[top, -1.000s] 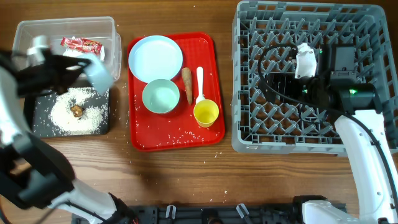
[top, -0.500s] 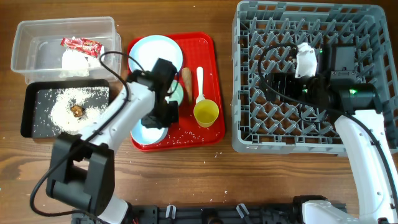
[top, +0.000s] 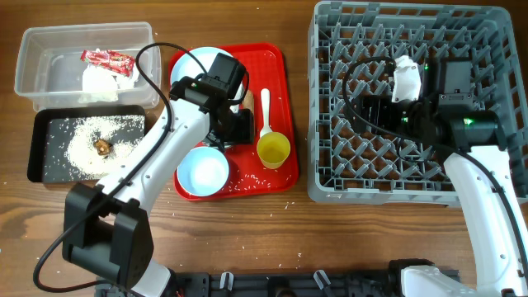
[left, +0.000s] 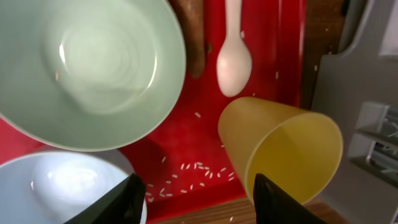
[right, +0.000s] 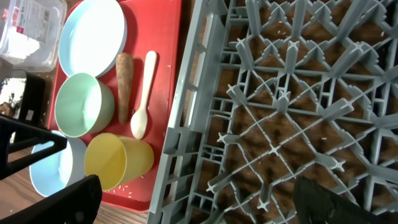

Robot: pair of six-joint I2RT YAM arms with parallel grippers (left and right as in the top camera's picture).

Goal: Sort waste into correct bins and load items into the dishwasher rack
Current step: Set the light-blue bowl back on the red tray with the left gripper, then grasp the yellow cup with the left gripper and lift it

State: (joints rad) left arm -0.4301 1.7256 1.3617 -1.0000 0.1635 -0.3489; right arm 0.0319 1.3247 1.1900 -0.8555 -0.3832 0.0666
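Next, my left gripper grabs the yellow cup [left: 280,149] by the cup's open rim to load it into the dishwasher rack, as this leaves the cup's body free.
My left gripper [left: 202,202] hangs open over the red tray's middle, with nothing between its fingers. A pale blue bowl [top: 203,172] sits on the tray's front left corner, just left of it. The greenish bowl [left: 87,68], white spoon [left: 234,56], brown stick [left: 189,37] and yellow cup [left: 280,149] lie around it; the plate [top: 191,68] is at the tray's back. The clear tub [top: 49,74] holds the red wrapper [top: 107,58] and napkin [top: 103,82]. The black tray [top: 49,132] holds rice and a brown lump [top: 101,146]. My right gripper [right: 202,205] stands open above the dishwasher rack [top: 412,165].
The flat red tray [top: 268,62] has loose rice grains scattered on it and sits between the bins and the rack. The left arm [top: 157,157] reaches diagonally across the tray's left side. Bare wooden table lies along the front.
The left arm swung from the bins to the red tray with the pale blue bowl, set it on the front left corner and opened. The right arm stayed still.
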